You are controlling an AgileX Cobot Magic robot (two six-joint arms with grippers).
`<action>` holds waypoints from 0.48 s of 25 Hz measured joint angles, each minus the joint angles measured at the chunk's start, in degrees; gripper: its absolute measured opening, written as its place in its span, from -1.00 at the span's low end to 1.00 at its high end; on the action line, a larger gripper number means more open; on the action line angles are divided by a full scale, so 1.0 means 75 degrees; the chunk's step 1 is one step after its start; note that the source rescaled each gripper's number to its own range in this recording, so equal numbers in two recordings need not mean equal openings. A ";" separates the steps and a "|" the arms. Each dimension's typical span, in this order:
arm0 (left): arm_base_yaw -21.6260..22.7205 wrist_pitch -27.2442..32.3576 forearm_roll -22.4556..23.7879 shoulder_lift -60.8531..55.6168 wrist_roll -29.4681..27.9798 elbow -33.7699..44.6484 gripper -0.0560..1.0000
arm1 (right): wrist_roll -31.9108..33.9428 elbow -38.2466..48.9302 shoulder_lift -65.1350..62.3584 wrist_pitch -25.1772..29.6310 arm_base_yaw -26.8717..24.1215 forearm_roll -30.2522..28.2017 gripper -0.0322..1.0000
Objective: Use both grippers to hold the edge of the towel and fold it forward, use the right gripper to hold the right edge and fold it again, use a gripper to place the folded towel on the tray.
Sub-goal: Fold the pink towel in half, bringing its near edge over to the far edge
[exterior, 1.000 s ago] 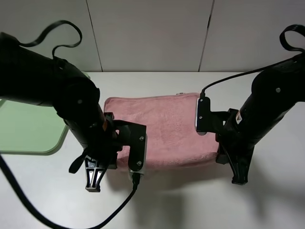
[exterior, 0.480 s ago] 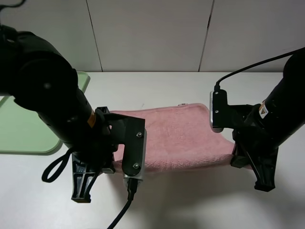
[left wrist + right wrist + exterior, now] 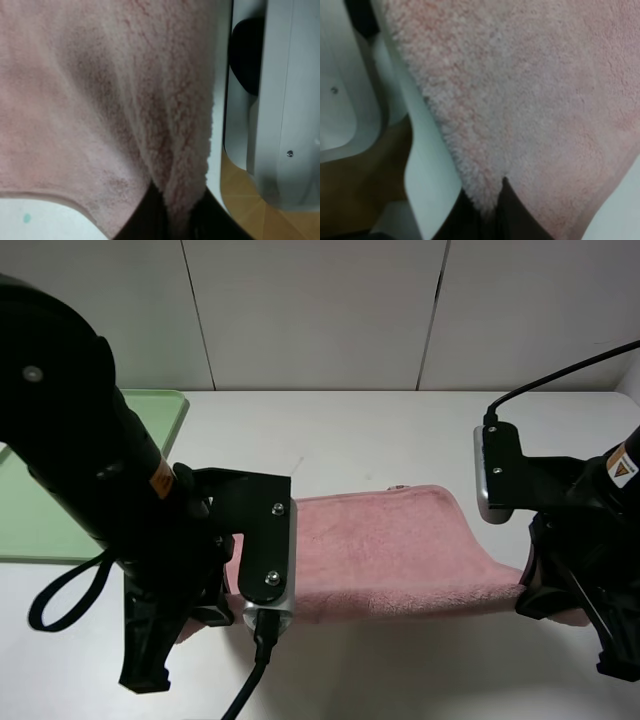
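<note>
I need to fold the towel forward before I open my left gripper: the held near edge (image 3: 400, 602) is still short of the towel's far edge (image 3: 370, 493).
The pink towel (image 3: 390, 540) hangs stretched between both grippers, with its near hem (image 3: 400, 602) lifted off the white table. My left gripper (image 3: 172, 222) is shut on the towel's left near corner; pink terry (image 3: 100, 100) fills that wrist view. My right gripper (image 3: 487, 212) is shut on the right near corner, with the towel (image 3: 530, 100) bunched between its dark fingers. In the high view the bulky arms hide the fingertips of both grippers. The light-green tray (image 3: 40, 510) lies at the far left, partly behind the left arm.
The white table (image 3: 350, 440) runs back to a panelled wall. The left arm's black cable (image 3: 250, 690) hangs over the table's near part. Both wrist views show a grey-white machine body (image 3: 280, 100) and brown floor (image 3: 365, 190) past the table edge.
Both arms have risen and come nearer, spreading apart, with the towel's near corners in them. The towel's far edge has slid towards the near side of the table.
</note>
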 joint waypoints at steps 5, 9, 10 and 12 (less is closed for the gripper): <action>0.0000 0.0260 -0.0094 -0.0197 0.0000 0.0000 -0.89 | 0.0000 0.0000 -0.0183 0.0384 0.0008 0.0260 -0.94; -0.0014 0.0338 -0.0120 -0.0252 0.0000 0.0000 -0.89 | 0.0000 0.0000 -0.0197 0.0475 0.0008 0.0301 -0.94; -0.0014 0.0338 -0.0120 -0.0252 0.0000 0.0000 -0.89 | 0.0000 0.0000 -0.0197 0.0475 0.0008 0.0301 -0.94; -0.0014 0.0270 -0.0047 -0.0252 0.0000 0.0000 -0.89 | 0.0000 0.0000 -0.0197 0.0468 0.0008 0.0293 -0.94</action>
